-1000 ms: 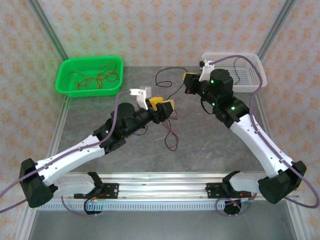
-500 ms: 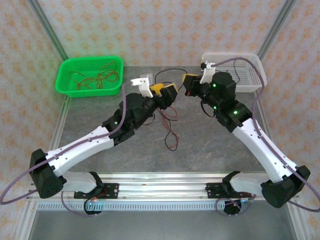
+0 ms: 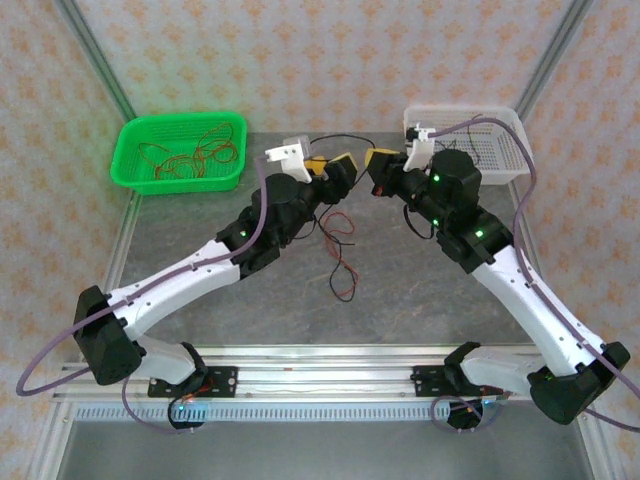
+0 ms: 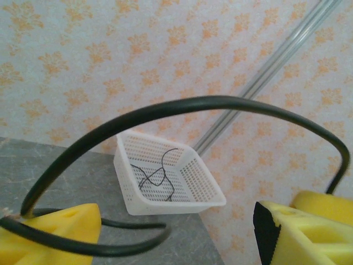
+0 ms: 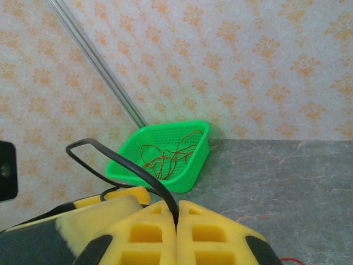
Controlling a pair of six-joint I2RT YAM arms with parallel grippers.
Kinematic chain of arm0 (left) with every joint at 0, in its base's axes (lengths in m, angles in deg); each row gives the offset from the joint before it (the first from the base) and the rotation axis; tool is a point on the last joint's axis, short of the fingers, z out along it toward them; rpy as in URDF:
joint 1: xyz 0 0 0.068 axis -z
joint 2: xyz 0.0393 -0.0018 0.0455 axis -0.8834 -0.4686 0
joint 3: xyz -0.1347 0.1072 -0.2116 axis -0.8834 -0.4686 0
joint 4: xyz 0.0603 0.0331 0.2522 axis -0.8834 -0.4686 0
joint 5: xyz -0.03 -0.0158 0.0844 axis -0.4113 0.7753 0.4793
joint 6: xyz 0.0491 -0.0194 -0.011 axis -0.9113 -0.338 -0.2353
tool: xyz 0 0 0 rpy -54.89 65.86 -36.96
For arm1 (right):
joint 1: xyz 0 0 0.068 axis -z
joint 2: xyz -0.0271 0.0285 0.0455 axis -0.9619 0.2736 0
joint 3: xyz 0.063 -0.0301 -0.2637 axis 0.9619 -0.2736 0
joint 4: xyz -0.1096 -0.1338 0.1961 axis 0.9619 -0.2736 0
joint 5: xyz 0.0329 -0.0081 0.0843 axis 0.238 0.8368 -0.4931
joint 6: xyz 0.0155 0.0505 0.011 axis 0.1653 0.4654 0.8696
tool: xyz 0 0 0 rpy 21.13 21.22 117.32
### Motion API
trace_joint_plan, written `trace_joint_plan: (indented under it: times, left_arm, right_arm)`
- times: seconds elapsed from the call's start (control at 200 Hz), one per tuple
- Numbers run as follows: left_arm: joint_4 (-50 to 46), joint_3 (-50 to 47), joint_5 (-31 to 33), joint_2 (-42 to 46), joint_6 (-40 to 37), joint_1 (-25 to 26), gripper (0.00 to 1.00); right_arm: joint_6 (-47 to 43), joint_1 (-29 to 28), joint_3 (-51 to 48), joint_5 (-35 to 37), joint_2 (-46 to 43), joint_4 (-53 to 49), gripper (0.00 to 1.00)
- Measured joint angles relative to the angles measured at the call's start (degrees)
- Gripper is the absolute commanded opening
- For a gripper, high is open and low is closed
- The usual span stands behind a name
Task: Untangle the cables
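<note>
My left gripper grabs the black cable next where it crosses my finger, away from the right gripper's end, to untangle the cable.
A black cable [image 3: 335, 139] arcs above the table's far middle, between my two grippers. My right gripper [image 3: 376, 172] is shut on it partway along; in the right wrist view the cable [image 5: 127, 165] rises from the seam of the closed yellow fingers [image 5: 220, 232]. My left gripper [image 3: 338, 172] is open, its fingers [image 4: 55, 229] wide apart, and the black cable [image 4: 182, 105] loops over the gap and lies across the left finger. More red and black cables [image 3: 338, 262] lie tangled on the table below the grippers.
A green basket [image 3: 130, 150] at the far left holds red cables [image 3: 190, 158], also seen as the green basket [image 5: 182, 182] in the right wrist view. A white basket [image 3: 520, 150] at the far right, the white basket [image 4: 165, 207] in the left wrist view, holds a black cable [image 4: 157, 176].
My left arm has stretched farther away and to the right, bringing its gripper close to the right gripper. The right arm shifted slightly right, still holding the black cable.
</note>
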Motion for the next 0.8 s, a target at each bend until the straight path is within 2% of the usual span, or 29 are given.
trace_joint_plan:
  times: [0.14,0.235,0.41,0.541,0.586,0.796]
  left_arm:
    - [0.17,0.11,0.72,-0.52,0.79,-1.09,0.73]
    - [0.66,0.39,1.86,-0.90,1.57,-1.95,0.66]
    - [1.88,1.11,3.98,-1.73,3.41,-3.26,0.41]
    - [2.56,1.20,4.87,-2.49,4.17,-3.65,0.08]
    - [2.71,1.20,4.94,-2.78,4.42,-3.74,0.01]
    - [2.89,-0.02,4.02,-2.89,3.65,-3.74,0.00]
  right_arm:
    - [0.42,-0.79,-1.05,-0.02,-0.66,0.13,0.00]
    - [0.85,-1.16,-1.90,-0.02,-1.18,0.24,0.00]
    - [1.51,-1.49,-3.28,-0.02,-2.10,0.37,0.00]
    - [1.70,-1.49,-3.54,0.20,-3.08,0.37,0.00]
    - [1.70,-1.49,-3.54,0.46,-3.45,0.35,0.00]
    - [1.11,-1.46,-2.01,4.68,-3.82,-1.07,0.00]
